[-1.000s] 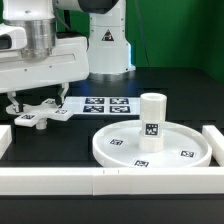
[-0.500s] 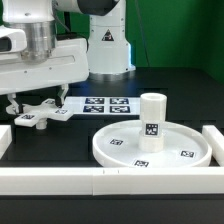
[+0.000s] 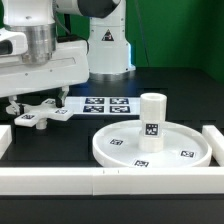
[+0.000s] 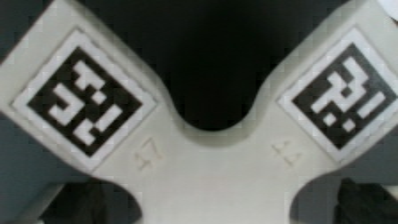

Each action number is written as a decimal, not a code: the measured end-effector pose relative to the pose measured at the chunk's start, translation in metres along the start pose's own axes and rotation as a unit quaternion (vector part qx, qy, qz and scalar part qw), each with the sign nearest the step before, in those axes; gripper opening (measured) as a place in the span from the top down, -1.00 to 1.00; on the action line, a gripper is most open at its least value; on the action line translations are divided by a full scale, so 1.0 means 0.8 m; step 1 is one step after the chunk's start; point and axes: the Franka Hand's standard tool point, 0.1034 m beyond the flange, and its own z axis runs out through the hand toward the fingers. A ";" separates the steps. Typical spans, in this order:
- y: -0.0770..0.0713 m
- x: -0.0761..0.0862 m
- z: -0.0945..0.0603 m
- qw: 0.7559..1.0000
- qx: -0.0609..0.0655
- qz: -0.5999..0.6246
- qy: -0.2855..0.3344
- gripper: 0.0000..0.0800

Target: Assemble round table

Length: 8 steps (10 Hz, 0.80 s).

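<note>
My fingers are beside the middle of the white cross-shaped piece, so my gripper needs to close on it.
The white cross-shaped piece (image 3: 40, 114) lies flat on the black table at the exterior view's left. My gripper (image 3: 37, 103) hangs right over it, fingers spread to either side, open. In the wrist view the cross-shaped piece (image 4: 196, 150) fills the picture with two tags showing. The dark fingers (image 4: 71, 205) stand at its two sides, and the gripper's centre (image 4: 214, 208) is over its middle. The large round rimmed disc (image 3: 120, 150) lies at the front right. The short cylinder leg (image 3: 151, 120) stands upright on it.
The marker board (image 3: 105, 104) lies behind the disc, next to the cross-shaped piece. Long white border blocks run along the front (image 3: 100, 181), the right (image 3: 213, 141) and the left (image 3: 4, 140). The arm's base (image 3: 105, 40) stands at the back.
The gripper has sunk a little toward the cross-shaped piece. The disc and the leg have not moved.
</note>
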 end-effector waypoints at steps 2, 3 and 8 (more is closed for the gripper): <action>-0.001 -0.001 0.004 1.000 0.001 0.000 -0.002 -0.62; -0.002 -0.003 0.008 1.000 0.003 0.000 -0.005 -0.62; 0.000 -0.002 0.006 1.000 0.002 0.001 -0.004 -0.11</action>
